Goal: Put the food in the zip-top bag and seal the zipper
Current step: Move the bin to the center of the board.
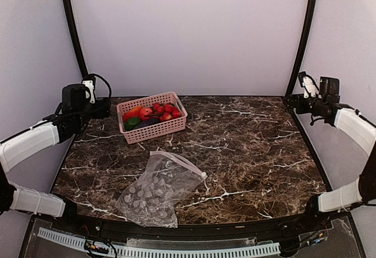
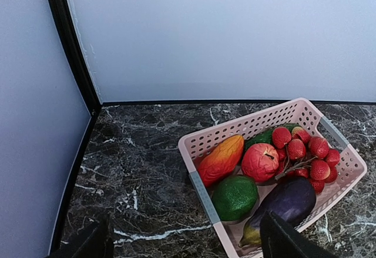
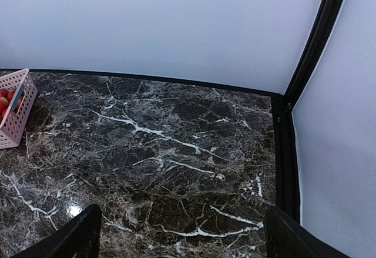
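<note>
My left gripper next needs to grab the basket (image 1: 151, 130) by the nearest grey piece of the basket's rim, so it can shift the food toward my right gripper for bagging.
The food lies in a pink lattice basket (image 1: 151, 130) at the back left: an orange-red long piece (image 2: 221, 159), a red apple-like piece (image 2: 260, 161), a round green piece (image 2: 234, 197), a dark purple piece (image 2: 285, 202), a dark green piece (image 2: 261, 137) and several red berries (image 2: 305, 152). The clear spotted zip-top bag (image 1: 157, 188) lies flat at the front centre, its whitish zipper (image 1: 187, 164) along the far-right edge. My left gripper (image 1: 104, 109) is open and empty, left of the basket. My right gripper (image 1: 291, 101) is open and empty at the far right edge.
The dark marble table (image 1: 247, 146) is bounded by white walls and black corner posts (image 1: 302, 34). In the right wrist view, the basket's corner (image 3: 14, 114) shows at the left edge. The left fingertips (image 2: 288, 243) hang to the left of the basket.
</note>
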Robot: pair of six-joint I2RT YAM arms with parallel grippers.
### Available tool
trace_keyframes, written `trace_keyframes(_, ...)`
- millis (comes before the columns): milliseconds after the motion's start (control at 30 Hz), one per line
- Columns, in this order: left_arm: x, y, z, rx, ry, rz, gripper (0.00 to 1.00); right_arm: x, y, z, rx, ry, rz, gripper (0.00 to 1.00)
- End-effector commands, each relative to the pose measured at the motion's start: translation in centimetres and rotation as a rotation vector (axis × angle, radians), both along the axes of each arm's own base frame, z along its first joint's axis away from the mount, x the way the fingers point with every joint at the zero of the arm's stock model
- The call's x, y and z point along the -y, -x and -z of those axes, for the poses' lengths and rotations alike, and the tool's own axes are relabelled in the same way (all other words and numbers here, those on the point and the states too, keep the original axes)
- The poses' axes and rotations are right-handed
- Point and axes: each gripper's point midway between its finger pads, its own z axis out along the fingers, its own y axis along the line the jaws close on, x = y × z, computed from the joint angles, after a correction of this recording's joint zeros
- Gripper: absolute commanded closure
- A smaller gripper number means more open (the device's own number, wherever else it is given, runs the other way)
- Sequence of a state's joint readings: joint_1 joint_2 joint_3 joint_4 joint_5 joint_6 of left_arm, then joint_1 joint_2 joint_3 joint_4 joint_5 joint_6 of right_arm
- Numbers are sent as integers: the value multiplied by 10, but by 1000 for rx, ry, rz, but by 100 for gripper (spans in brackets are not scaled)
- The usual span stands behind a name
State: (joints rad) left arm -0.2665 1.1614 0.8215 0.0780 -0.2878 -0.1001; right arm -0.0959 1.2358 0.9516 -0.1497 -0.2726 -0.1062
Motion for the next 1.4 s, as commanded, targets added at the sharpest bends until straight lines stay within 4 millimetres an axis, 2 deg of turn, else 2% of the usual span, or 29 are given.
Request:
trace_keyframes(0, -2, -4, 12, -38, 85, -20, 14, -5, 2, 11, -2, -31, -51, 5)
trace_keyframes(133, -4, -11, 31, -107, 111, -45, 18, -21, 13, 20, -10, -34, -167, 2)
trace_keyframes(200, -2, -14, 45, -162, 118, -46, 23, -28, 17, 22, -10, -44, -219, 4)
trace_keyframes(300, 5, -21, 70, -261, 136, -37, 30, -39, 23, 24, -13, -67, -290, 7)
trace_keyframes(400, 13, -27, 96, -377, 160, -32, 32, -48, 29, 22, -9, -84, -345, 10)
trace_keyframes(600, 22, -31, 138, -533, 206, -47, 38, -55, 33, 19, 6, -93, -399, 11)
trace_keyframes(733, 25, -33, 154, -590, 226, -63, 44, -57, 36, 15, 14, -95, -417, 12)
trace_keyframes(833, 26, -38, 158, -616, 236, -75, 49, -58, 37, 14, 19, -93, -425, 12)
trace_keyframes(967, 33, -42, 167, -654, 260, -64, 64, -60, 38, 14, 19, -95, -437, 12)
trace_keyframes(1100, 42, -49, 165, -652, 299, -39, 76, -60, 38, 15, 17, -98, -442, 13)
trace_keyframes(1233, 64, -59, 155, -631, 314, 36, 86, -62, 39, 15, 13, -104, -450, 13)
trace_keyframes(1367, 96, -70, 144, -583, 273, 122, 92, -63, 39, 16, 10, -108, -456, 13)
